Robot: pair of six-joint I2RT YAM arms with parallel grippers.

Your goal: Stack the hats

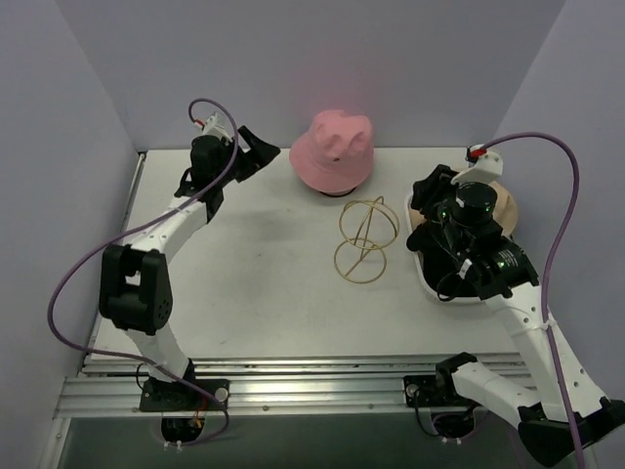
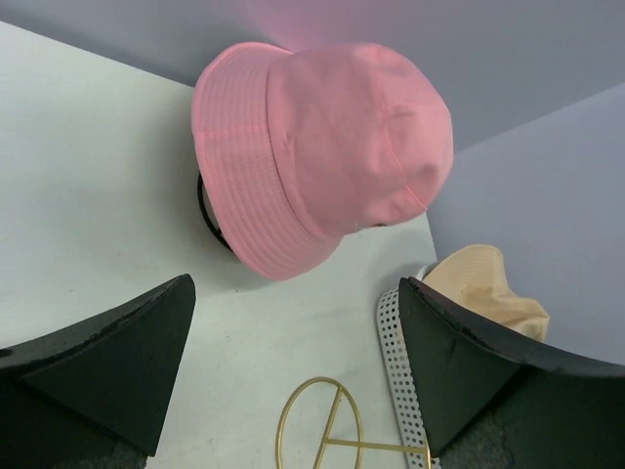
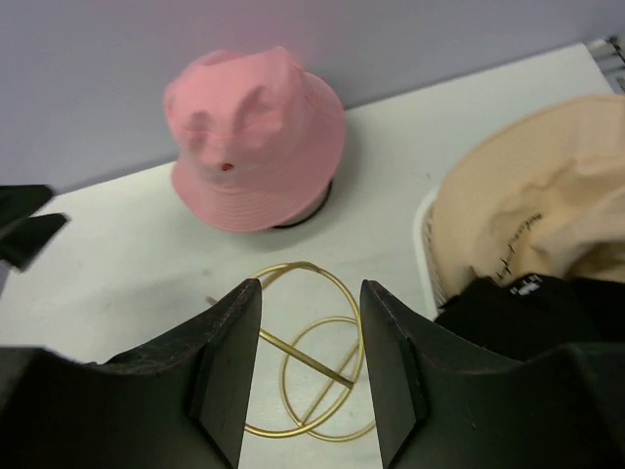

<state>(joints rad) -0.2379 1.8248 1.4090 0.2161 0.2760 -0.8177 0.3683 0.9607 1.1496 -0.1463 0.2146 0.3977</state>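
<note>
My right gripper should pinch the black cap by its top (image 1: 436,260) (image 3: 506,317). The cap's bottom then stays free to stack over the gold wire head frame.
The pink bucket hat (image 1: 332,151) sits on a dark stand at the back middle; it also shows in the left wrist view (image 2: 322,147) and the right wrist view (image 3: 254,137). The tan bucket hat (image 1: 505,210) lies in the white tray (image 1: 426,277) at the right, with the black cap (image 3: 527,318) on it. No dark green hat is in view. My left gripper (image 1: 256,154) is open and empty, just left of the pink hat (image 2: 295,288). My right gripper (image 1: 430,191) is open and empty above the tray's left side (image 3: 309,285).
A gold wire head frame (image 1: 366,239) lies bare on the table between the pink hat and the tray, also in the wrist views (image 2: 332,430) (image 3: 312,371). The perforated tray wall (image 2: 395,352) is far from the left gripper, beyond the wire frame. Walls close in at back and sides.
</note>
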